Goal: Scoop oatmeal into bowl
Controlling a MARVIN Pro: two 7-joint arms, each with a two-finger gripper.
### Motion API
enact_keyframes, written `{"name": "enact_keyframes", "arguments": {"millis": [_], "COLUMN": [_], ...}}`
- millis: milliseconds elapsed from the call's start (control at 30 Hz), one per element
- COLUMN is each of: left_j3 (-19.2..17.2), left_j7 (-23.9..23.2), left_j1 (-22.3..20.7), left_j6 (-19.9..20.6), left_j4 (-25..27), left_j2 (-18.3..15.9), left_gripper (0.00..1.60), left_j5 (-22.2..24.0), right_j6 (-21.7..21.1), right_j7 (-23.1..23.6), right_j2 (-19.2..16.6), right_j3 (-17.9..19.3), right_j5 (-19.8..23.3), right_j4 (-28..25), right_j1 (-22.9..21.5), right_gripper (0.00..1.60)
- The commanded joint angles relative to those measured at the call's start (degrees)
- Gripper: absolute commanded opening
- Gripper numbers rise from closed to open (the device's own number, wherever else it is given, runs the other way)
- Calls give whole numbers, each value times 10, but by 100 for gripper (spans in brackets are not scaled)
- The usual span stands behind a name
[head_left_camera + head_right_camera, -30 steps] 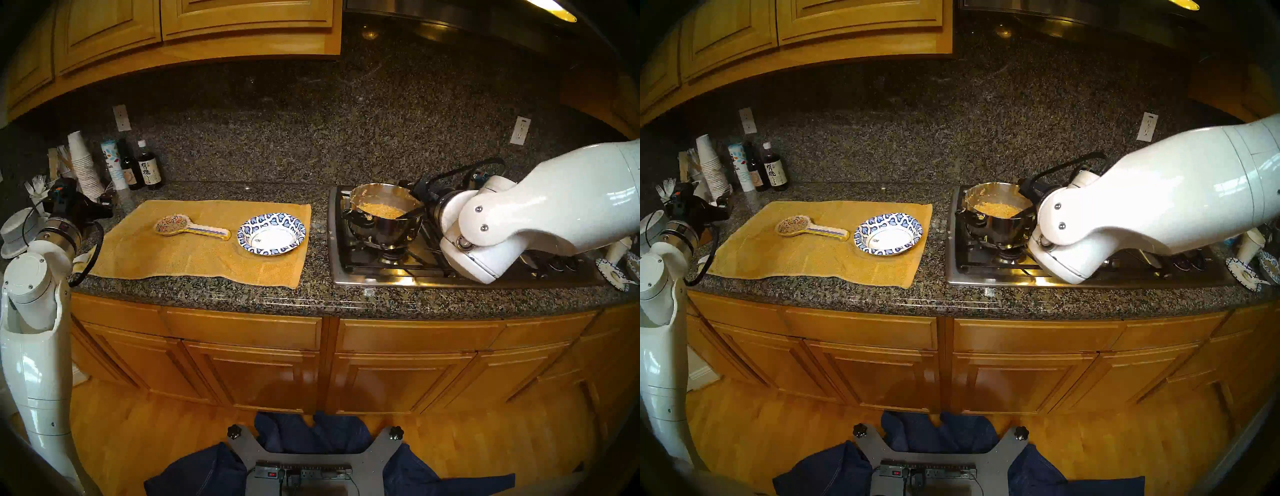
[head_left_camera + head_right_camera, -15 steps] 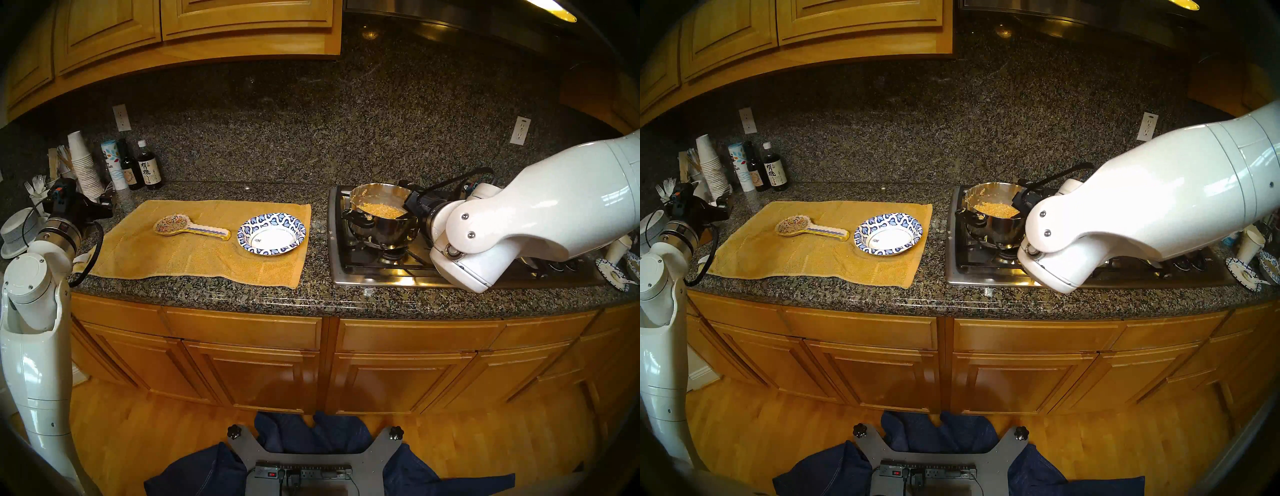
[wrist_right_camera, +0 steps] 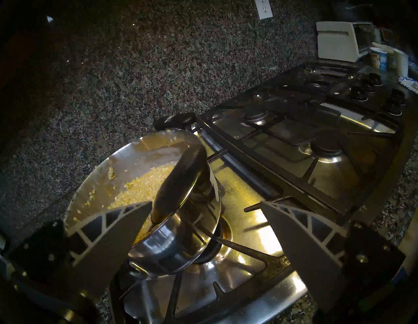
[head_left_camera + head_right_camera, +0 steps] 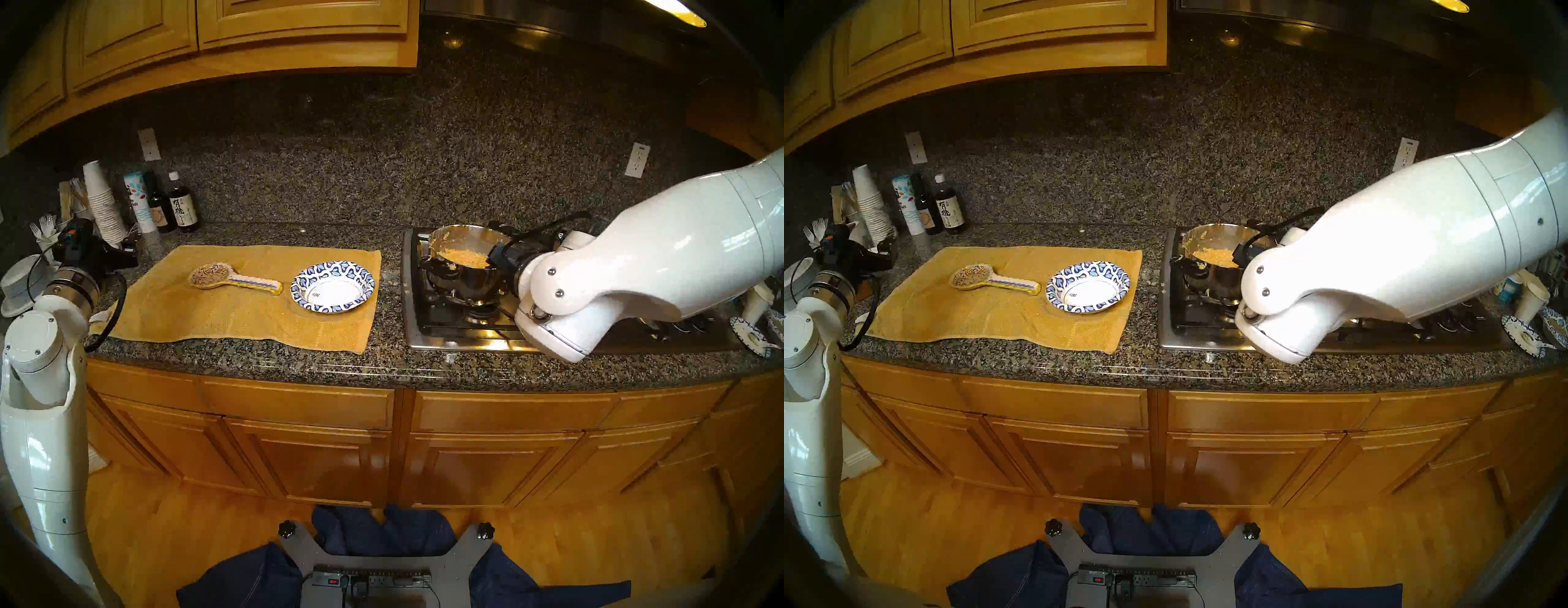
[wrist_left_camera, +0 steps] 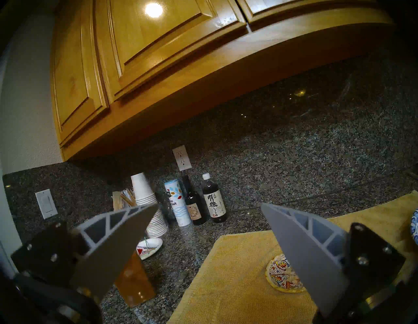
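The right gripper grabs the spoon by its dark handle [image 3: 181,181] next, to scoop oatmeal from the steel pot into the bowl.
The tan oatmeal [image 4: 462,257] [image 3: 140,192] lies in a steel pot [image 4: 460,284] [image 3: 172,246] on the stove's left burner. A dark spoon handle [image 3: 178,181] leans on the pot's right rim. My right gripper [image 4: 497,254] [image 3: 205,203] is open at that rim, the handle's end standing between its fingers, close to the left finger [image 3: 108,239]. The blue-and-white patterned bowl [image 4: 335,268] [image 4: 1089,268] sits on a yellow towel [image 4: 237,314], its white centre bare. My left gripper [image 4: 123,254] [image 5: 209,204] hangs open with nothing in it at the far left.
A colourful ceramic spoon rest [image 4: 233,278] lies on the towel left of the bowl. Bottles [image 4: 182,208], a salt canister and stacked paper cups [image 4: 102,204] crowd the back left. Stove grates [image 3: 294,126] and knobs stretch to the right; a white toaster [image 3: 337,40] stands behind.
My right arm has moved down, bringing its open gripper up to the pot's right rim around the spoon handle. The left arm, bowl and pot have not moved.
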State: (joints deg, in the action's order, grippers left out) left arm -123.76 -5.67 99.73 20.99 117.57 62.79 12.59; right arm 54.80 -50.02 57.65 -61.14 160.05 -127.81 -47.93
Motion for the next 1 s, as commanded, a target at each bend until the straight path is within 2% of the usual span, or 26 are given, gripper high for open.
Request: {"name": "enact_keyframes", "arguments": {"millis": [0, 333, 367, 400, 533, 567, 700, 767, 867, 967], "left_j3": [-7, -6, -6, -6, -6, -6, -6, -6, -6, -6], "left_j7": [0, 1, 1, 2, 2, 2, 3, 3, 3, 4], "left_j1": [-10, -9, -9, -9, -9, -8, -8, -8, -8, -8], "left_j6": [-9, -9, -9, -9, -9, -9, -9, -9, -9, -9], "left_j4": [16, 16, 16, 16, 16, 16, 16, 17, 17, 17], "left_j2": [-9, -10, -10, -10, -10, -11, -11, -11, -11, -12], "left_gripper": [160, 160, 160, 160, 160, 160, 160, 160, 160, 160], "left_j5": [-1, 0, 0, 0, 1, 1, 1, 2, 2, 2], "right_j6": [2, 2, 2, 2, 2, 2, 2, 2, 2, 2], "right_j7": [-39, -40, -40, -40, -40, -40, -38, -38, -37, -37], "right_j2": [5, 12, 13, 13, 14, 15, 17, 18, 20, 20], "right_j3": [5, 2, 2, 1, -1, -1, -1, -1, -1, -2], "right_j5": [-1, 1, 1, 2, 3, 3, 4, 4, 5, 6], "right_j4": [18, 31, 32, 33, 35, 36, 40, 42, 44, 48], "right_j1": [-1, 1, 1, 1, 3, 4, 8, 10, 12, 14], "right_gripper": [160, 160, 156, 147, 84, 75, 55, 40, 28, 28]}}
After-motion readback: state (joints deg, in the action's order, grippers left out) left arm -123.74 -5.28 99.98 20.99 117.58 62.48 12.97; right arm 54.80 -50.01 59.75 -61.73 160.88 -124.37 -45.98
